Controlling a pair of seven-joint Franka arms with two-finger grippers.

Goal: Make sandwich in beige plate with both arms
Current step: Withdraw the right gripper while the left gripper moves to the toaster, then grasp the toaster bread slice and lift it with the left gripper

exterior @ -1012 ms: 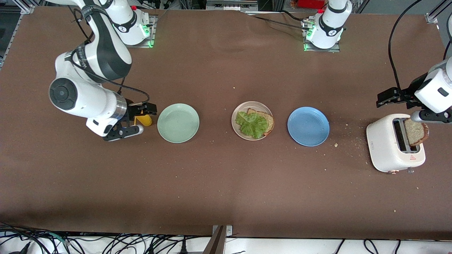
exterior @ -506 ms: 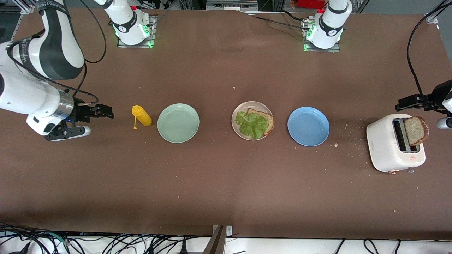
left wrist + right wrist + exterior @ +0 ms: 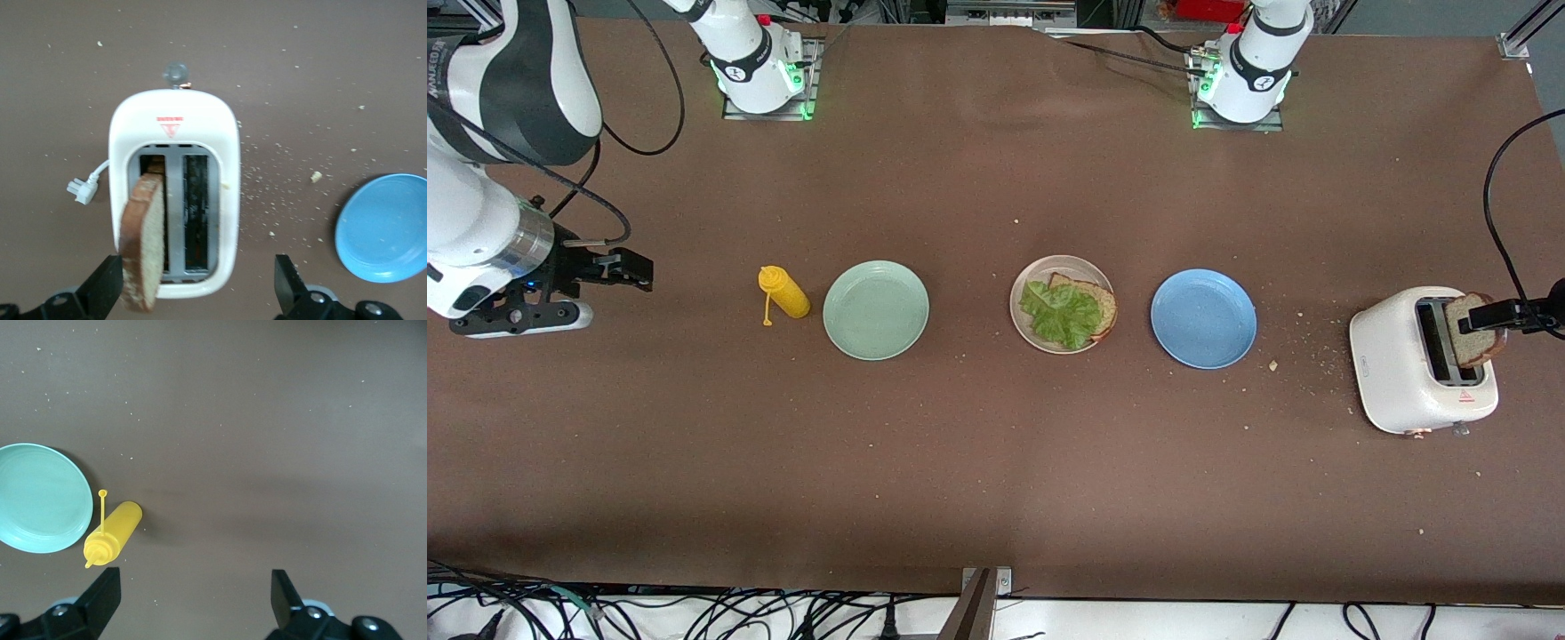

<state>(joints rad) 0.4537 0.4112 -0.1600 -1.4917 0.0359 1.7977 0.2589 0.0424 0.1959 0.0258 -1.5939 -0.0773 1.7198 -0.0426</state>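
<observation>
I need to grab the bread slice by its crust edge above the slot with my left gripper next, to top the lettuce on the beige plate.
The beige plate sits mid-table and holds one brown bread slice with a green lettuce leaf lying on it. A second bread slice stands in a slot of the white toaster at the left arm's end; it also shows in the left wrist view. My left gripper hangs open over the toaster, with one finger close beside the slice. My right gripper is open and empty over bare table at the right arm's end.
A blue plate lies between the beige plate and the toaster. A mint-green plate and a lying yellow squeeze bottle are toward the right arm's end. Crumbs are scattered near the toaster.
My right gripper has moved away from the yellow bottle toward the right arm's end. My left arm has drawn toward the table's end, and its gripper now hangs over the toaster slice.
</observation>
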